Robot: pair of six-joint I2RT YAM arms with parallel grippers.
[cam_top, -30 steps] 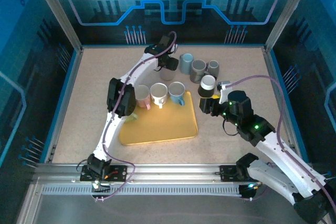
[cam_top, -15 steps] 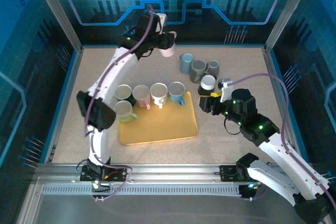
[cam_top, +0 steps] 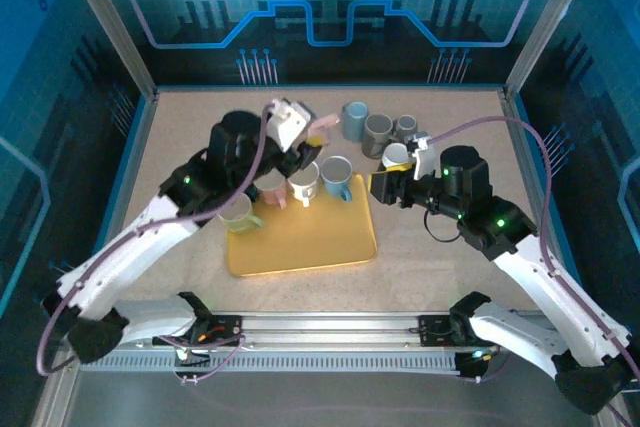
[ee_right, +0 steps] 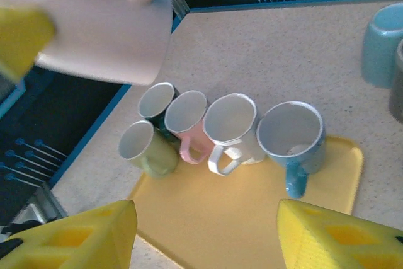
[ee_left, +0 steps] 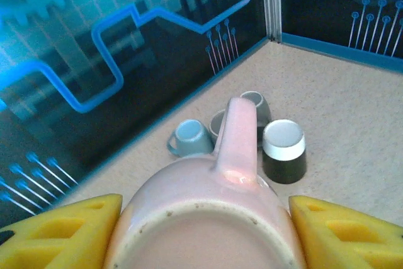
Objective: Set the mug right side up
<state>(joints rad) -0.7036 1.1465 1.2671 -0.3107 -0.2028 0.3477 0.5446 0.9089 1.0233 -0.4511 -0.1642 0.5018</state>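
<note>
The pale pink mug needs to be set right side up, so my right gripper should next grab it by its handle (cam_top: 331,120) and leave its base free.
A pale pink mug (cam_top: 318,131) hangs in the air over the back of the yellow tray (cam_top: 300,243), tipped on its side, with my left gripper (cam_top: 302,144) shut on it. In the left wrist view the mug (ee_left: 201,209) sits between both yellow pads (ee_left: 60,234), its handle (ee_left: 241,133) pointing away. The right wrist view shows the same mug (ee_right: 104,26) at the upper left. My right gripper (cam_top: 384,185) stands open at the tray's right back corner with nothing between its fingers (ee_right: 327,237).
Green (ee_right: 148,150), dark (ee_right: 156,101), pink (ee_right: 187,120), white (ee_right: 230,126) and blue (ee_right: 293,135) mugs stand upright along the tray's back. Upside-down mugs crowd behind the right gripper: black-and-white (cam_top: 396,156), blue-grey (cam_top: 354,119), grey (cam_top: 377,133).
The left arm swung back from the far edge toward the tray, carrying the pink mug. The right gripper shifted a little left and back and narrowed slightly.
</note>
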